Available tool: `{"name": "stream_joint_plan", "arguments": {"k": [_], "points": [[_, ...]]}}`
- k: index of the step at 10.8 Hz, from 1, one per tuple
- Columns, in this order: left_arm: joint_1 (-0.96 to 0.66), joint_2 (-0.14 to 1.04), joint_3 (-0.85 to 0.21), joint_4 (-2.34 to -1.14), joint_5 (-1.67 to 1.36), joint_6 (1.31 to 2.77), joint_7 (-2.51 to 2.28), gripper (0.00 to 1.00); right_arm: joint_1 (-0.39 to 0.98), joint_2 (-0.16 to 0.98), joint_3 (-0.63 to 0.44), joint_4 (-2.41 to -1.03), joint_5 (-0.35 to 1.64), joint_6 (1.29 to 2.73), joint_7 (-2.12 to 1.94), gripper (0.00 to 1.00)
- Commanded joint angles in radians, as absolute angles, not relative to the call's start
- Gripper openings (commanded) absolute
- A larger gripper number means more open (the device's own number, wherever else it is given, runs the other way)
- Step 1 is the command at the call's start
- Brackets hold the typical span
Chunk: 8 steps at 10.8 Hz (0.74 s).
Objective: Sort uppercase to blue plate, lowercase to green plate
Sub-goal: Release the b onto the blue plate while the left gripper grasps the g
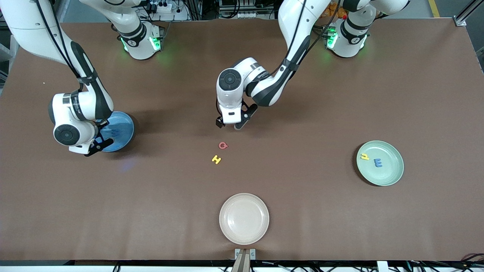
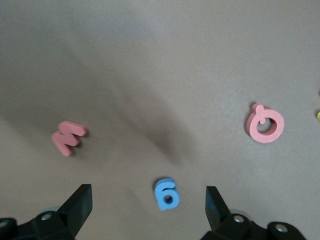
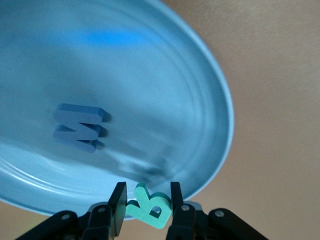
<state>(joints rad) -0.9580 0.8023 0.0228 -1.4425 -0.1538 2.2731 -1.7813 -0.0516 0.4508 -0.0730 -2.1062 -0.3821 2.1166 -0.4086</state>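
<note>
The lowercase blue g is to go on the green plate, so next I should pick it up by its round loop (image 2: 168, 199) with my left gripper.
My right gripper (image 1: 100, 147) hangs over the near edge of the blue plate (image 1: 127, 126), shut on the teal R (image 3: 150, 206). A blue M (image 3: 79, 127) lies in that plate (image 3: 200, 100). My left gripper (image 1: 228, 125) hovers open above the table's middle. The blue g (image 2: 166, 194) lies on the table between its spread fingers (image 2: 80, 200), untouched, with the small red w/m (image 2: 68, 137) to one side. The red Q (image 1: 223, 145) and yellow H (image 1: 216, 159) lie just nearer the front camera. The green plate (image 1: 393, 173) holds a yellow hooked letter (image 1: 365, 156) and a blue e-like letter (image 1: 377, 163).
A beige plate (image 1: 244, 218) stands at the table's front edge, nearer the front camera than the H. Brown table (image 1: 321, 94) stretches bare between the loose letters and the green plate at the left arm's end.
</note>
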Motion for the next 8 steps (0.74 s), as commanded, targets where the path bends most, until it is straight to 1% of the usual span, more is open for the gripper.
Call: {"name": "stream_joint_plan", "arguments": {"k": [1, 2, 5, 6, 7, 8], "points": [[-0.994, 0.854, 0.057, -1.391, -0.178, 2.315, -1.879, 1.0, -0.069, 0.433, -0.057, -2.132, -0.394, 2.135, -0.414, 0.38], [-1.008, 0.867, 0.057, -1.391, -0.176, 2.336, -1.922, 1.0, -0.069, 0.434, -0.055, -2.131, -0.391, 2.138, -0.408, 0.43], [-1.02, 0.876, 0.058, -1.391, -0.176, 2.356, -1.96, 1.0, -0.069, 0.437, -0.057, -2.12, -0.286, 2.138, -0.403, 0.44], [-1.026, 0.88, 0.058, -1.391, -0.176, 2.37, -1.963, 0.98, -0.068, 0.439, -0.057, -2.12, -0.284, 2.138, -0.403, 0.48], [-1.028, 0.888, 0.058, -1.391, -0.175, 2.373, -1.977, 0.96, -0.069, 0.44, -0.057, -2.12, -0.285, 2.149, -0.405, 0.65], [-1.029, 0.891, 0.058, -1.391, -0.175, 2.385, -1.98, 0.94, -0.068, 0.446, -0.057, -2.12, -0.285, 2.16, -0.403, 0.75]]}}
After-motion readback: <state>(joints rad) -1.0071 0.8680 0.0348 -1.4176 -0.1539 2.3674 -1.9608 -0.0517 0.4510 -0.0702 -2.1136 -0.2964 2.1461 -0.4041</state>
